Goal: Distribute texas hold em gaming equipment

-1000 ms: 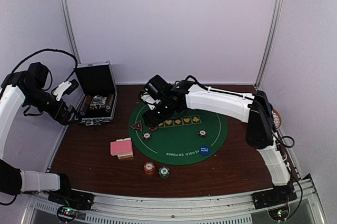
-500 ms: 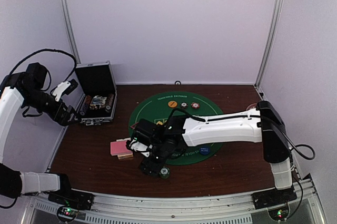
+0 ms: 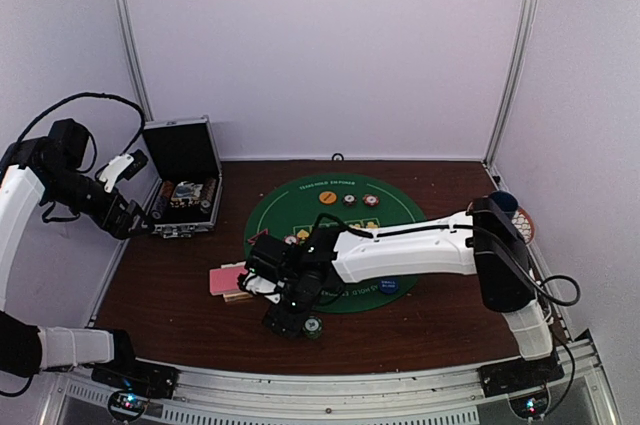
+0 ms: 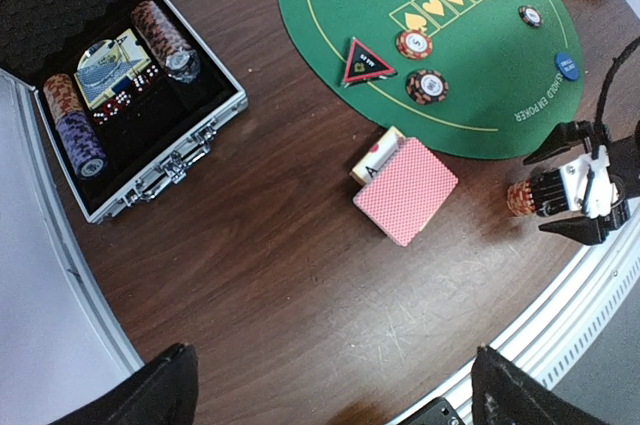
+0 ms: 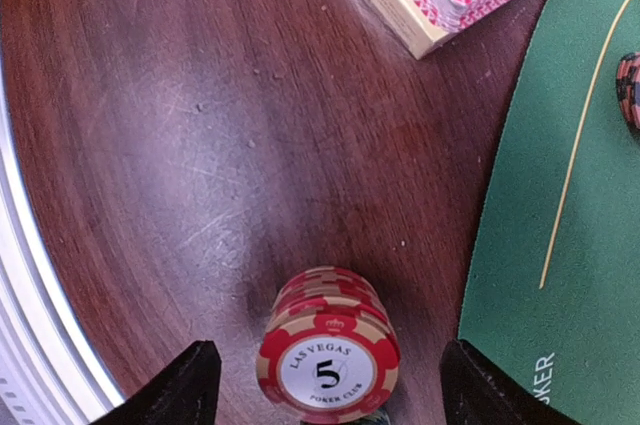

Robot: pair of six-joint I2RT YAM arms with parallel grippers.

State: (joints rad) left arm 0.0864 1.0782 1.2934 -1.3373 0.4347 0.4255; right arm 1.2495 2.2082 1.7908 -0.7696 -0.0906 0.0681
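My right gripper should close on the stack now. My open fingers reach down beside the upper chips (image 5: 329,366) in the right wrist view, so they would hold the upper part of the stack.
A stack of red-orange "5" poker chips (image 5: 330,355) stands on the wood in front of the green mat (image 3: 400,245); it also shows in the left wrist view (image 4: 517,198). My right gripper (image 5: 335,390) is open, with one finger on each side of the stack, not touching it; in the top view (image 3: 285,317) it hides the stack. A green chip (image 3: 313,327) lies just right of it. The pink-backed cards (image 3: 228,280) lie to the left. A red triangle (image 4: 365,62), chips (image 4: 427,86) and a blue disc (image 4: 567,65) lie on the mat. My left gripper (image 4: 335,390) is open and empty, high at the left.
The open black silver-edged case (image 3: 185,185) with chip rolls stands at the back left. A patterned plate (image 3: 522,223) sits at the right edge behind the right arm. An orange disc (image 3: 327,198) and two chips lie at the mat's far side. The metal front rail (image 5: 20,275) is close.
My right arm swung from the mat's far left, near the triangle, to the front of the table and now straddles the red-orange chip stack. The left arm has not moved.
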